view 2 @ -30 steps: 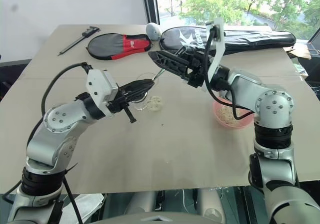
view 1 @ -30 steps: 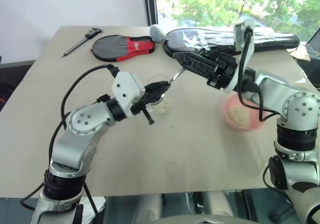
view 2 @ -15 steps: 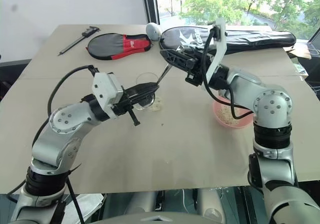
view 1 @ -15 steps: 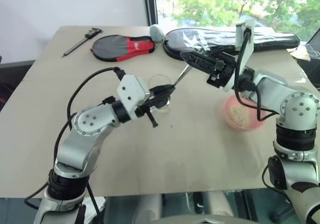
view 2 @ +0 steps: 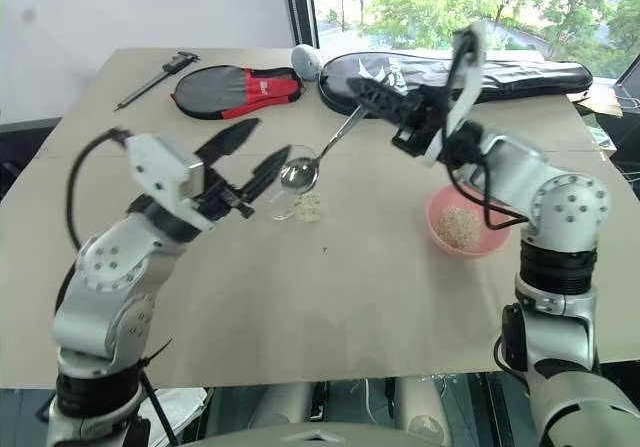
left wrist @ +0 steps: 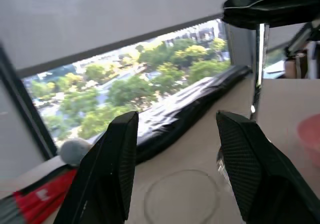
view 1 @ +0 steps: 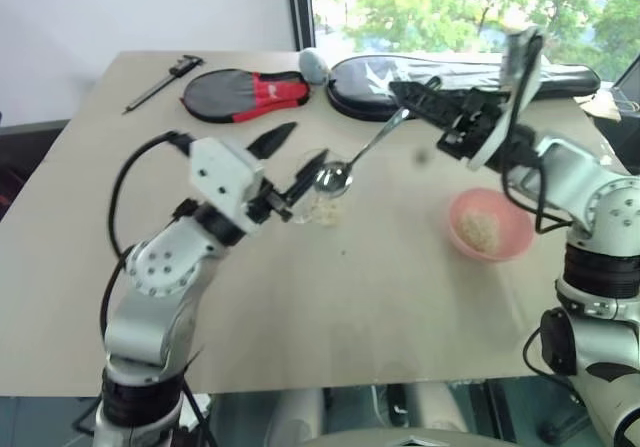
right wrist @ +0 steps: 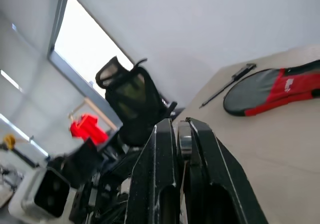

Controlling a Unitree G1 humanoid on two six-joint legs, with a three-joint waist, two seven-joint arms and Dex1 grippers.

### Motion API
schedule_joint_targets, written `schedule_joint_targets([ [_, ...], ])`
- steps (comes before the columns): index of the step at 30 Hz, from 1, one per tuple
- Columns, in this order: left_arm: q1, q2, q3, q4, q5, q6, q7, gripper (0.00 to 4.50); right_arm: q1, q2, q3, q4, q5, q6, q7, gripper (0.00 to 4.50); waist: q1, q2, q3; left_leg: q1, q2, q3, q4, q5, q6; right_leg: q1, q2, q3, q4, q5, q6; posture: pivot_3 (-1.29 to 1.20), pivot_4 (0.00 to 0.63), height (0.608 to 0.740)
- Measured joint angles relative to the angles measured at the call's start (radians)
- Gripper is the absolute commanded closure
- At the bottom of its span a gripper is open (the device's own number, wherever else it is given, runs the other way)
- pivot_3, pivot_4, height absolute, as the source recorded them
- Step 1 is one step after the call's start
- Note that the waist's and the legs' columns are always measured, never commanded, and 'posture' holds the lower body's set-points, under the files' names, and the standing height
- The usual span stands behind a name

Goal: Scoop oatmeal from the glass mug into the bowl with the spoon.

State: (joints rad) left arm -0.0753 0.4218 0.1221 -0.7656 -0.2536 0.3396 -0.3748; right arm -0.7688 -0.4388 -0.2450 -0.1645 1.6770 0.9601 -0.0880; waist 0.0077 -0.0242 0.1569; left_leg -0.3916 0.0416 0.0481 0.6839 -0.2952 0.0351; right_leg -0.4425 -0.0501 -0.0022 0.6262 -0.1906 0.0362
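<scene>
My left gripper is going to pick up the glass mug by its handle (view 1: 300, 214) next. That is to tilt the glass mug towards the spoon, because loose oatmeal lies in its bottom.
My right gripper (view 1: 400, 95) is shut on the handle of the silver spoon (view 1: 365, 151), holding it in the air. The spoon slopes down to its small oval end (view 2: 297, 175), just above the clear glass mug (view 2: 289, 189). My left gripper (view 1: 306, 143) stands open next to the mug, one finger (left wrist: 111, 170) on each side of the mug's rim (left wrist: 181, 204) in the left wrist view. A little pale oatmeal (view 1: 326, 210) shows at the mug's foot. To the right stands the pink bowl (view 1: 517, 239), with oatmeal (view 1: 478, 231) in it.
At the back of the table lie a black caliper (view 1: 163, 80), a red and black racket cover (view 1: 248, 95), a grey ball (view 1: 313, 63) and a long black bag (view 1: 450, 75). The window is behind the table.
My right gripper has shut on the spoon's handle and moved right and up with it. My left gripper has let go of the spoon, opened and drawn back to the left.
</scene>
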Motion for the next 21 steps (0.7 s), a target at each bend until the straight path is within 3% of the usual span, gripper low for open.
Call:
schedule_joint_targets([
  [8, 0.247, -0.066, -0.107, 0.002, 0.214, -0.157, 0.097, 1.95, 0.001, -0.049, -0.06, 0.066, 0.103, -0.064, -0.129, 4.5, 0.003, 0.0, 0.0, -0.002, 0.0, 0.0, 0.001, 0.0, 0.0, -0.001, 0.0, 0.0, 0.001, 0.0, 0.0, 0.0, 0.15, 0.74],
  [11, 0.279, -0.091, -0.148, 0.122, 0.275, -0.234, 0.117, 1.95, 0.006, -0.065, -0.069, 0.069, 0.102, -0.075, -0.145, 4.5, 0.003, 0.002, -0.001, -0.001, 0.0, -0.001, 0.001, 0.0, 0.001, -0.002, 0.0, -0.001, 0.002, 0.001, -0.001, 0.0, 0.15, 0.74],
  [21, 0.232, -0.151, -0.159, 0.287, 0.274, -0.285, 0.139, 1.95, 0.033, -0.069, -0.069, 0.069, 0.09, -0.107, -0.16, 4.5, 0.003, 0.002, -0.001, -0.004, 0.0, 0.0, 0.001, 0.0, 0.001, -0.004, 0.0, -0.001, 0.001, 0.001, -0.001, 0.0, 0.15, 0.74],
])
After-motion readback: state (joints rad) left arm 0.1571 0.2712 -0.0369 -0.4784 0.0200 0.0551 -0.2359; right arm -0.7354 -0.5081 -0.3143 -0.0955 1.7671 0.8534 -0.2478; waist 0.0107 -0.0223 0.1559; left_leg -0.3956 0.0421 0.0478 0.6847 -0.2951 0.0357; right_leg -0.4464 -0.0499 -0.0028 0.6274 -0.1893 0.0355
